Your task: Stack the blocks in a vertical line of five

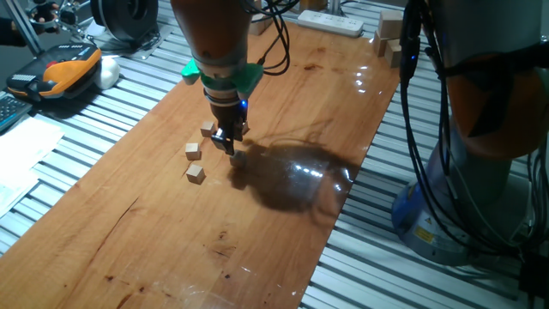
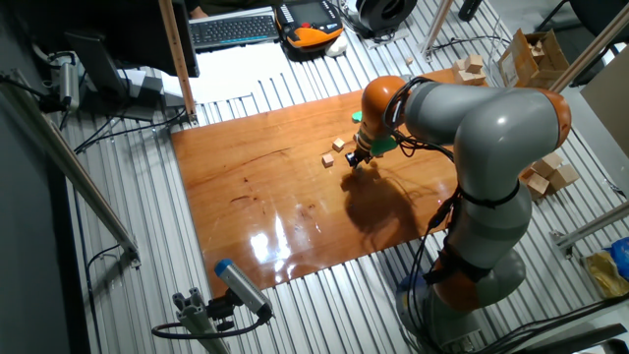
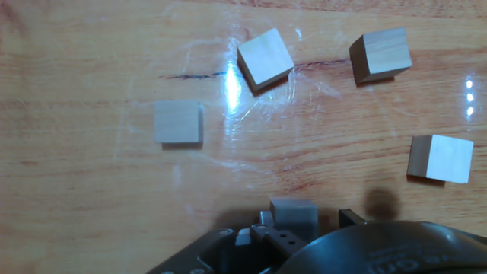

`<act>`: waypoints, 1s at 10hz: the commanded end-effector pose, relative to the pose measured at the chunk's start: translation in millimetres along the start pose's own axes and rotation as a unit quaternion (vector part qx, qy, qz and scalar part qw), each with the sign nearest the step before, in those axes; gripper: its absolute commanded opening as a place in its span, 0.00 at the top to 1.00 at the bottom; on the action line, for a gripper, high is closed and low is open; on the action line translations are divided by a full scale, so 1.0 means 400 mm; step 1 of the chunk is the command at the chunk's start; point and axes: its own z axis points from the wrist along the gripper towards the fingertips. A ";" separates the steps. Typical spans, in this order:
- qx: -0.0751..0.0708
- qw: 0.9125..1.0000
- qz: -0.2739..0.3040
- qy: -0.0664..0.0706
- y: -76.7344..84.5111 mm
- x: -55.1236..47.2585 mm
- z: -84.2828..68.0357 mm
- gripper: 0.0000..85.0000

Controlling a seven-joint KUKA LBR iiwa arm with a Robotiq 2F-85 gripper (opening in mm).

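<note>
My gripper grabs the shaded block by opposite sides next, to stack it with the loose blocks.
Five small tan wooden blocks lie on the brown board. In the hand view three lie apart at the left (image 3: 176, 122), top middle (image 3: 265, 57) and top right (image 3: 380, 55). Another block (image 3: 439, 158) lies at the right. One shaded block (image 3: 294, 217) rests on the board between my fingers, with a gap to the right fingertip (image 3: 350, 218). My gripper (image 1: 232, 148) stands upright with its tips above the board, open above that block. Three loose blocks (image 1: 192, 151) sit just left of it. None is stacked.
The wooden board (image 1: 283, 232) lies on a slatted metal table. A white power strip (image 1: 330, 23) and larger pale wooden blocks (image 1: 390, 34) sit at the far end. The robot base (image 1: 480, 172) and cables stand to the right. An orange device (image 1: 64, 69) is at the left.
</note>
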 end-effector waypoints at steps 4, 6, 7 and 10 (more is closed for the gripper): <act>-0.002 1.000 0.009 -0.001 0.000 0.002 0.009 0.60; 0.001 1.000 0.018 -0.001 0.002 0.002 0.011 0.60; 0.002 1.000 0.021 -0.001 0.002 0.003 0.013 0.60; 0.004 1.000 0.023 0.000 0.002 0.003 0.013 0.60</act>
